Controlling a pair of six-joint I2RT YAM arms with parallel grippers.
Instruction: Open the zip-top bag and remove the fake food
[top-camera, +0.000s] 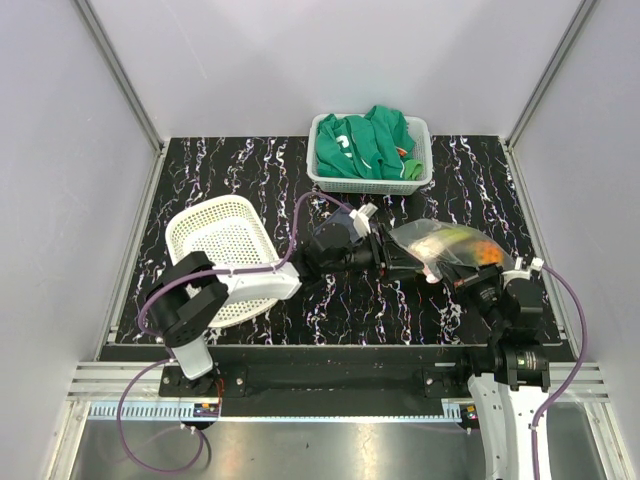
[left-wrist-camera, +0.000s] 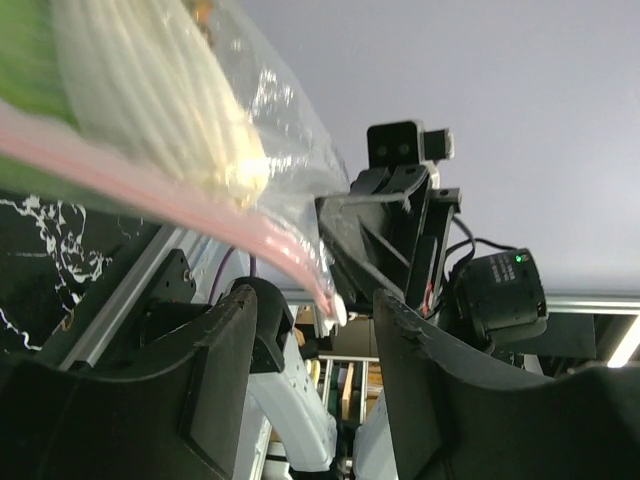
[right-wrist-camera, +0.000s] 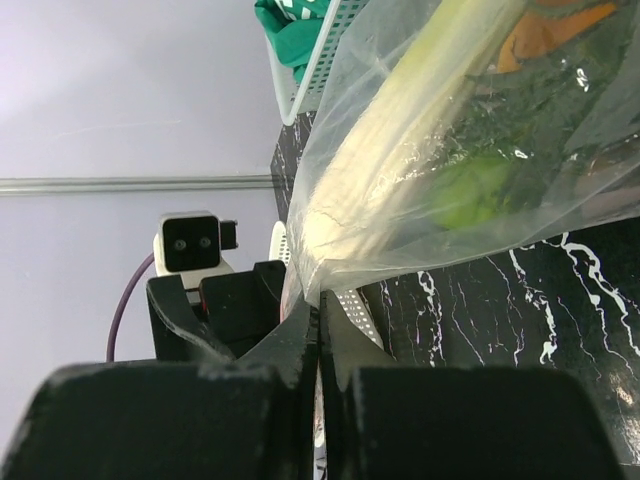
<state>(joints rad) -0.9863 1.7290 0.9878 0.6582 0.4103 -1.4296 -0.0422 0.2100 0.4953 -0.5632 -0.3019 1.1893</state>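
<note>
I should open the zip-top bag next, so my left gripper should grab the zip's white slider (top-camera: 432, 277) (left-wrist-camera: 338, 310), right beside my right gripper's hold.
The zip-top bag (top-camera: 445, 242) hangs just above the table's middle right, between my two grippers. Inside it are fake food pieces: a pale leek (right-wrist-camera: 420, 120), a green round piece (right-wrist-camera: 475, 190) and an orange piece (top-camera: 486, 254). My right gripper (right-wrist-camera: 320, 305) is shut on the bag's lower edge; in the top view it (top-camera: 450, 272) is under the bag. My left gripper (left-wrist-camera: 315, 305) is open. The pinkish zip strip (left-wrist-camera: 200, 205) runs down to a white end tab (left-wrist-camera: 338, 310) at the gap between the left fingertips. In the top view the left gripper (top-camera: 405, 262) is at the bag's left end.
A white mesh basket (top-camera: 205, 222) lies tilted at the left, close to the left arm. Another white basket (top-camera: 420, 175) with a green garment (top-camera: 365, 145) stands at the back centre. Walls close in the dark marbled table (top-camera: 330, 310) on three sides.
</note>
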